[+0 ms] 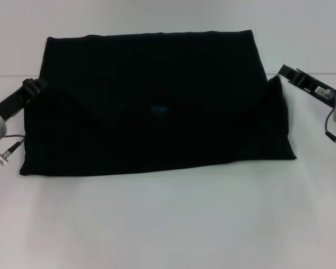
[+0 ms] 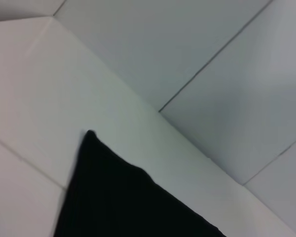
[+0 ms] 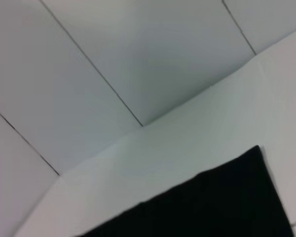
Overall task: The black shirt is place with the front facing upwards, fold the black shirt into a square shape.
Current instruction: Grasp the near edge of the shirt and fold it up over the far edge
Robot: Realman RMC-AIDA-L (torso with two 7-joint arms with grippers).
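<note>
The flap under my left gripper's fingers lies flat along the shirt's side edge (image 1: 43,66) and would settle there, so the left gripper opens next.
The black shirt (image 1: 157,101) lies spread wide on the white table (image 1: 168,224), with a faint blue spot (image 1: 159,109) near its middle. Its lettering is hidden. At the shirt's left edge, my left gripper (image 1: 38,87) is shut on the cloth. My right gripper (image 1: 281,75) is letting go of the right edge, which rises to a small peak (image 1: 276,81) there. A flap runs from each edge toward the centre over the near half. A corner of the black shirt (image 2: 118,197) shows in the left wrist view and another corner of the black shirt (image 3: 222,202) in the right wrist view.
White wall panels (image 2: 197,49) with thin seams stand behind the table. Bare white tabletop stretches in front of the shirt and in narrow strips on both sides.
</note>
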